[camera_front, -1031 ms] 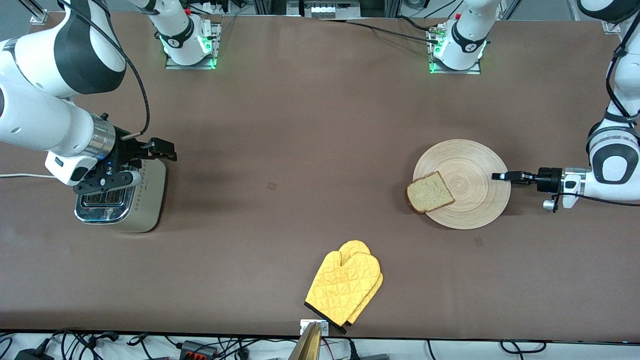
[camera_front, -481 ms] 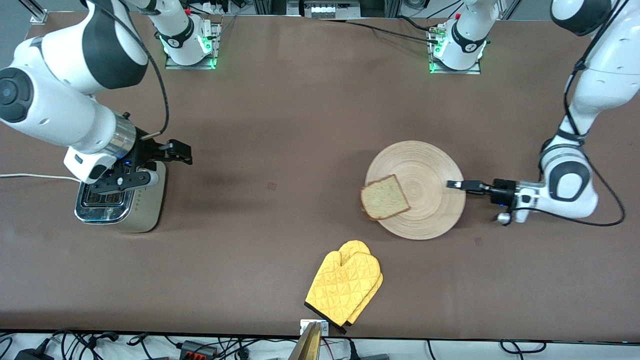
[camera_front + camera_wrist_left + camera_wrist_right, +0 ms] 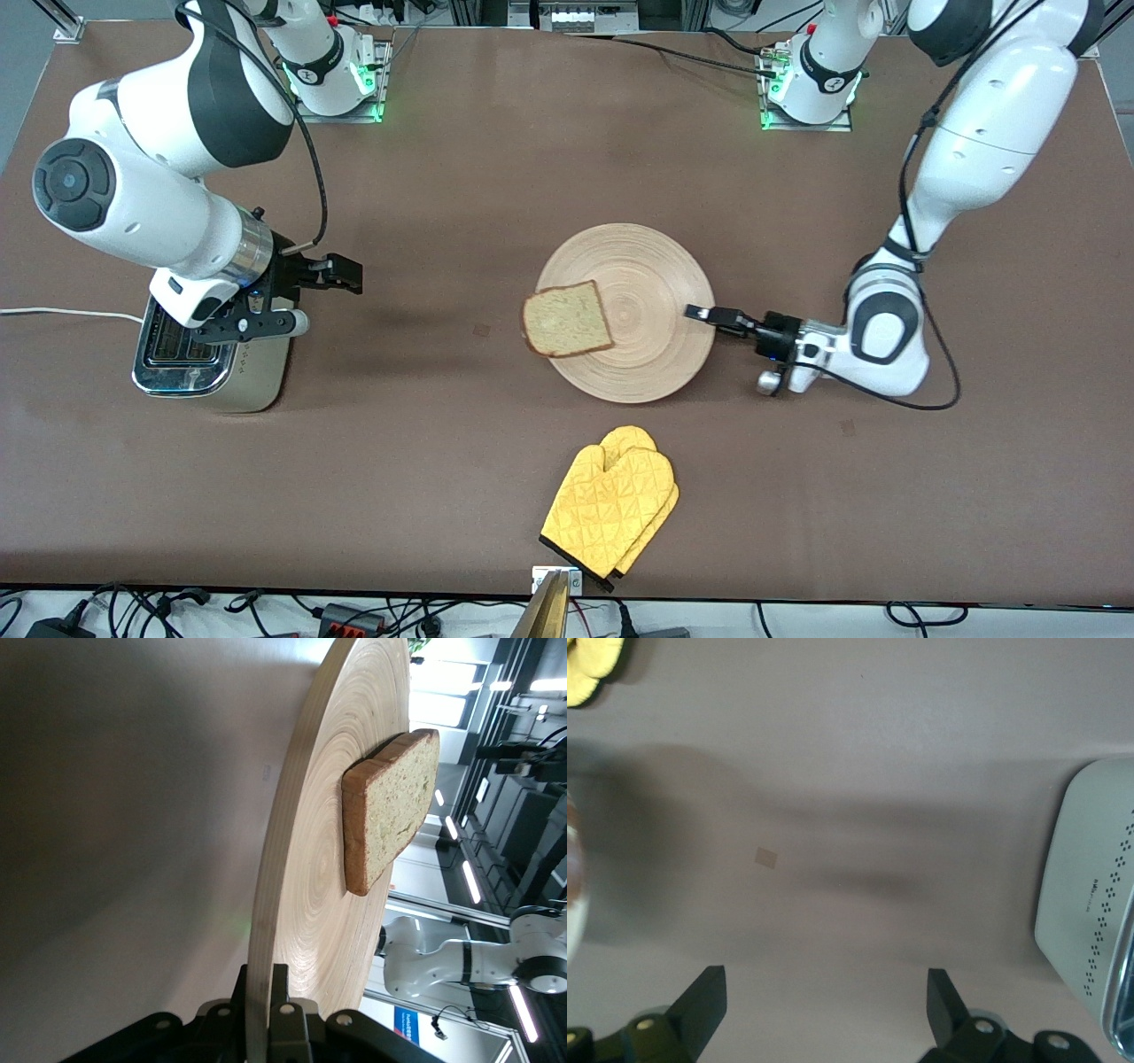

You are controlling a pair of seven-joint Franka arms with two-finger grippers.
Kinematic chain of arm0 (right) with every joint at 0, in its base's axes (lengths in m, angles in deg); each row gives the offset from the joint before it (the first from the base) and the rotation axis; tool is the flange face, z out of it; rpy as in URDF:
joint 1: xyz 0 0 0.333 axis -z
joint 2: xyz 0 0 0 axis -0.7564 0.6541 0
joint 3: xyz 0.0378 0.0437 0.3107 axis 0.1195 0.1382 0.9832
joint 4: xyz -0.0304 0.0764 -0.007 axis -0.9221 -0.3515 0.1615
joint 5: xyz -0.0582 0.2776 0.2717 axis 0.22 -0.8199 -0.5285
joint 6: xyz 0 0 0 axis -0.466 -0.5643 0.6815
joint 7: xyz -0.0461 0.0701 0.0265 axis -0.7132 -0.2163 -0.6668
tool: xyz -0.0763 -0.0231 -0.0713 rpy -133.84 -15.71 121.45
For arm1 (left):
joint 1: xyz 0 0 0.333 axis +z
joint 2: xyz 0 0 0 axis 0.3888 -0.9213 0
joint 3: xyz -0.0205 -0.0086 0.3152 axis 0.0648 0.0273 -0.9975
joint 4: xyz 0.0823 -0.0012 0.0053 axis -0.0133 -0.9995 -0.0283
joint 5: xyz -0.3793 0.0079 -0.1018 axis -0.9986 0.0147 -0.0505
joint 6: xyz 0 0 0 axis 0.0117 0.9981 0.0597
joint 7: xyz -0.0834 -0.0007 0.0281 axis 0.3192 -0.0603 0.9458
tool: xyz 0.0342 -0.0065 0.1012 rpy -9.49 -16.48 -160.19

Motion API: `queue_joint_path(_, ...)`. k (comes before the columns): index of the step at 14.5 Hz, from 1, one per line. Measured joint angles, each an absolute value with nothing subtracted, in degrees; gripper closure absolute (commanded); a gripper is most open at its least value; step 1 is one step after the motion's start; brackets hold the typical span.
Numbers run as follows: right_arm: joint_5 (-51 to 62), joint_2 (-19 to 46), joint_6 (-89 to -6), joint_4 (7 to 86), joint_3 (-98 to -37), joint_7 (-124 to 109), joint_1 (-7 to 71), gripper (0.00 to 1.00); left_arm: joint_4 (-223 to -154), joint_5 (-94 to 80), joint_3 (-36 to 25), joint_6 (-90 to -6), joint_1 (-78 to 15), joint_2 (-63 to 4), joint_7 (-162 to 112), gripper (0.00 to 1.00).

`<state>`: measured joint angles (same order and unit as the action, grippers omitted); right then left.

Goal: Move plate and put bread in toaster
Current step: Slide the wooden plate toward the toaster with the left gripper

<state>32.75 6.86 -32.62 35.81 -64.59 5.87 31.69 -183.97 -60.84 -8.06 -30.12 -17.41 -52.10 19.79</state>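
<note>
I need to move the plate's edge about 13 cm toward the toaster and lower it about 8 cm with my left gripper before I release it, because the plate's gripped edge (image 3: pixel 698 342) (image 3: pixel 266 930) is hanging tilted above the table.
The round light-wood plate (image 3: pixel 660 292) hangs above the table's middle. The bread (image 3: pixel 567 319) rests on its rim on the side toward the right arm's end, overhanging a little. My left gripper (image 3: pixel 700 313) is shut on the plate's rim on the side toward the left arm's end. In the left wrist view the plate (image 3: pixel 310 895) runs between the left gripper's jaws (image 3: pixel 268 981), with the bread (image 3: pixel 390 806) on it. The toaster (image 3: pixel 252 372) stands at the right arm's end. My right gripper (image 3: pixel 306 299) hovers open and empty over the toaster's side; the right wrist view shows the gripper (image 3: pixel 824 992) and the toaster (image 3: pixel 1090 939).
A pair of yellow oven mitts (image 3: pixel 611 507) lies nearer to the front camera than the plate, close to the table's front edge. The toaster's white cord (image 3: pixel 44 311) runs off the right arm's end of the table.
My left gripper has moved the plate with the bread from the left arm's end to the table's middle. My right gripper has shifted slightly toward the middle, off the toaster's top.
</note>
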Motion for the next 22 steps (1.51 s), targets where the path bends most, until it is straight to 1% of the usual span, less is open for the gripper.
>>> queue_joint_path(2, 32.7, 7.7, -33.0, 35.8, -64.6, 5.9, 31.6, 0.0, -182.8, -61.3, -8.1, -32.3, -21.1, -53.2, 19.8, 1.0)
queue_joint_path(4, 32.7, 8.2, -33.1, 35.8, -64.6, 5.9, 31.6, 0.0, -180.1, -61.3, -8.1, -32.7, -23.5, -55.3, 19.7, 1.0)
queue_joint_path(9, 32.7, 8.5, -33.2, 35.8, -64.6, 6.7, 31.7, 0.0, -174.0, -61.3, -8.3, -32.9, -26.7, -61.1, 19.7, 1.0)
queue_joint_path(13, 32.7, 9.8, -33.7, 35.9, -64.6, 7.2, 31.5, 0.0, -172.0, -61.3, -8.5, -37.2, -29.9, -62.2, 19.0, 0.99)
queue_joint_path(14, 32.7, 10.3, -33.9, 35.9, -64.5, 7.3, 31.5, 0.0, -171.8, -61.3, -8.5, -37.9, -30.8, -62.2, 18.8, 0.98)
queue_joint_path(15, 32.7, 10.8, -34.2, 35.9, -64.5, 7.4, 31.5, 0.0, -171.7, -61.3, -8.6, -38.3, -31.5, -62.3, 18.8, 0.92)
queue_joint_path(19, 32.7, 11.8, -34.4, 35.9, -64.5, 7.6, 31.4, 0.0, -171.8, -61.3, -9.1, -40.9, -32.7, -62.6, 18.7, 0.92)
queue_joint_path(20, 32.7, 11.9, -34.4, 35.9, -64.5, 7.6, 31.4, 0.0, -171.8, -61.3, -9.1, -41.4, -32.8, -62.9, 18.7, 0.9)
queue_joint_path(21, 32.7, 12.1, -34.4, 35.9, -64.5, 7.7, 31.4, 0.0, -171.8, -61.3, -9.1, -41.9, -32.9, -63.3, 18.7, 0.83)
queue_joint_path(22, 32.6, 12.2, -34.4, 35.9, -64.5, 7.7, 31.4, 0.0, -171.7, -61.3, -9.1, -41.9, -32.9, -63.4, 18.6, 0.8)
